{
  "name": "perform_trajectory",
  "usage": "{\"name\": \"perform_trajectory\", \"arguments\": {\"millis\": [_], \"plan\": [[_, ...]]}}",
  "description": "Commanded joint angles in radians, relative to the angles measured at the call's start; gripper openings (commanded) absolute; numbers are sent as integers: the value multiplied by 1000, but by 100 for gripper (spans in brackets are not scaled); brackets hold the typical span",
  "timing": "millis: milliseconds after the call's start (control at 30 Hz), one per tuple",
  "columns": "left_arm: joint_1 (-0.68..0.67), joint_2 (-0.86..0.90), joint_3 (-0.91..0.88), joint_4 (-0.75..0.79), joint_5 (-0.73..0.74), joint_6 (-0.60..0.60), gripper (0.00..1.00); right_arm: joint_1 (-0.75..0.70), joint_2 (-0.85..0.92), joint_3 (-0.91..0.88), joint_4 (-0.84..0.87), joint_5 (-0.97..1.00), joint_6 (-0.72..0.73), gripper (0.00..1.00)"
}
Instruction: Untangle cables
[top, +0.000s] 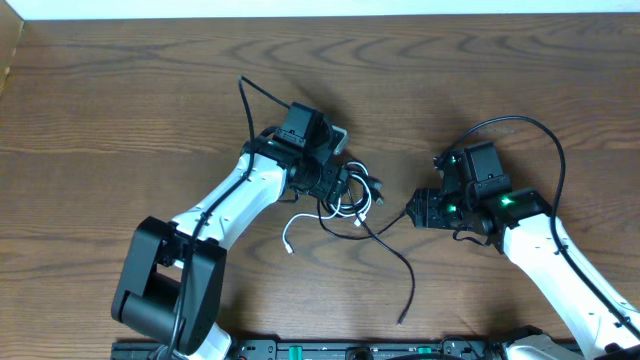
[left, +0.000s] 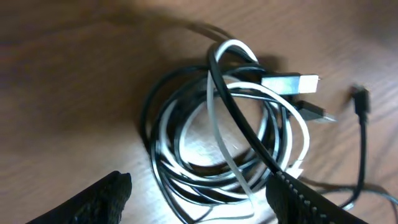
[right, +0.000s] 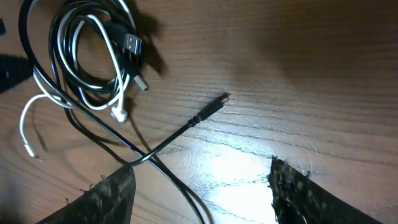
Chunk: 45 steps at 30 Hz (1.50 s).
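The left gripper's fingers are above the coil, short of the crossing parts of the black and white cables. The left gripper will move down to them, then close.
The cables lie in one tangle at mid-table: a black cable (top: 385, 240) and a white cable (top: 300, 222) wound together in a coil (left: 224, 137). My left gripper (left: 199, 196) hovers open just over the coil, its fingers (left: 102, 199) on either side of the coil's near rim. Two plug ends (left: 289, 83) stick out of the coil. My right gripper (right: 199, 193) is open to the right of the tangle. The black cable (right: 186, 186) runs loose between its fingers, untouched. A black plug tip (right: 211, 107) lies ahead of it.
The black cable's tail ends near the front edge (top: 402, 320), and a loose white end (top: 290, 246) lies left of the coil. The arms' own thick black wires arch above each wrist (top: 520, 122). Bare wooden table (top: 120, 130) surrounds the tangle.
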Motion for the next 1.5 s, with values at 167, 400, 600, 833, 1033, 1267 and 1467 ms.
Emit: {"name": "perform_trajectory", "arguments": {"millis": [167,400,600,833,1033,1267,1467], "plan": [[1,-5,8,54,-68,-6,74,10,2,8,-2,8,9,65],[2,-13,8,127,92,-42,62,10,2,8,-1,31,9,66],[3,-12,8,198,113,-43,62,10,2,8,-2,37,9,66],[3,8,7,148,12,-43,62,10,2,8,-2,37,9,66],[2,90,7,124,10,-43,62,10,2,8,-7,37,9,66],[3,137,7,105,-2,-43,59,10,2,8,-10,37,9,65],[3,143,-18,56,-78,-43,48,8,2,8,-19,37,8,65]]}}
